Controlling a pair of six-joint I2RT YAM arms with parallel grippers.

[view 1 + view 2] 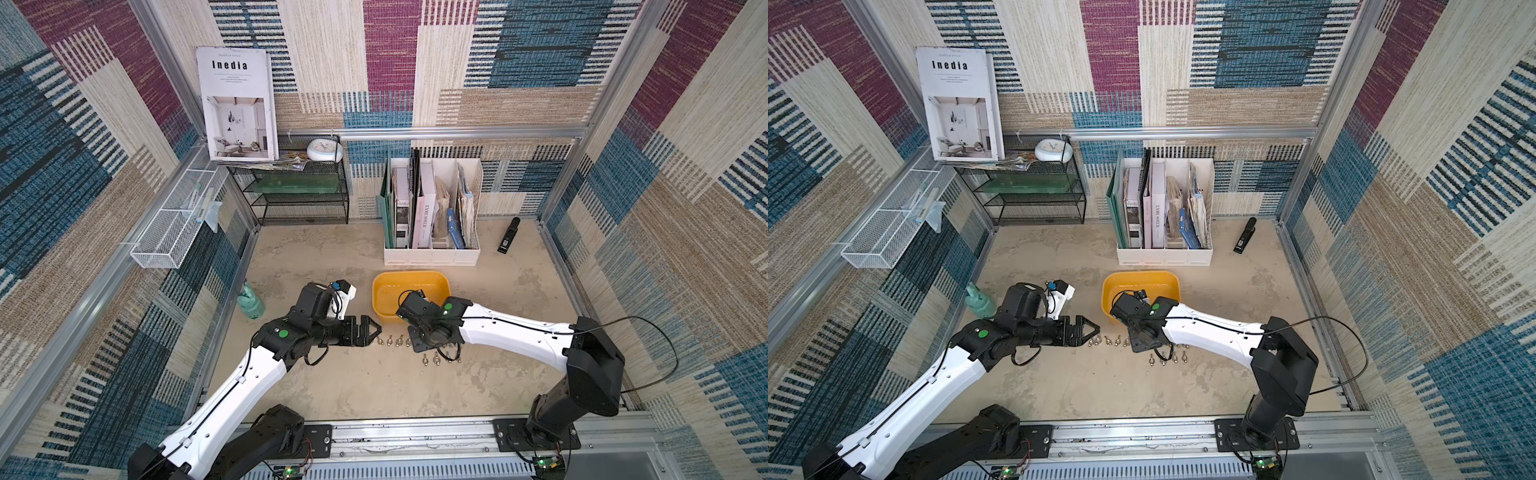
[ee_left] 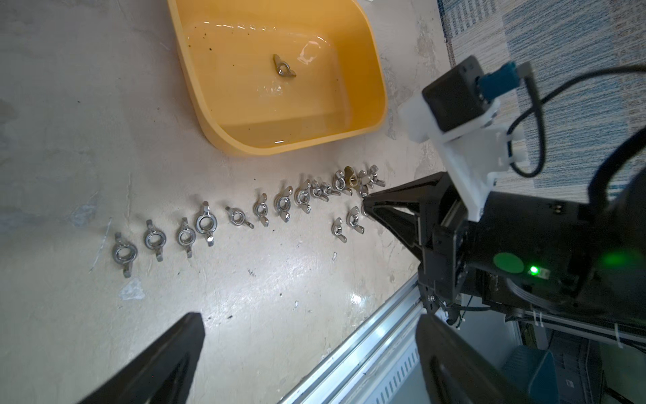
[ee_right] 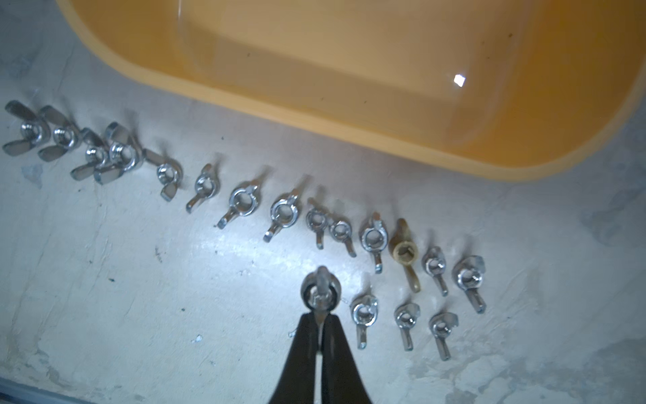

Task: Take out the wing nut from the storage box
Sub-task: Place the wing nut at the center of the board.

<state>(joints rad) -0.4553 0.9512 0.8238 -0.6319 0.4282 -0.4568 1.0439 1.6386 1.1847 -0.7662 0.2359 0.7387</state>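
Observation:
The held wing nut (image 3: pixel 321 290) looms larger than its neighbours on the tabletop, so the wing nut comes down next, before my right gripper releases it.
The yellow-orange storage box (image 1: pixel 376 300) (image 1: pixel 1106 300) stands mid-table, and one silver wing nut (image 2: pixel 284 66) lies on its floor. Several more wing nuts (image 2: pixel 237 217) (image 3: pixel 244 201) lie in two rows on the table in front of the box (image 3: pixel 244 94). My right gripper (image 3: pixel 320 320) (image 2: pixel 365 202) is shut on one wing of a silver wing nut (image 3: pixel 320 292), low over the table at the end of the shorter row. In both top views its wrist hides the jaws. My left gripper (image 1: pixel 372 330) (image 1: pixel 1091 330) (image 2: pixel 311 349) stands open and empty, left of the rows.
A white file holder (image 1: pixel 432 251) with books stands behind the box, with a black stapler (image 1: pixel 509 235) to its right. A green spray bottle (image 1: pixel 251 303) stands by the left wall. A black mesh shelf (image 1: pixel 303 195) fills the back left corner. A metal rail (image 1: pixel 415 436) runs along the front.

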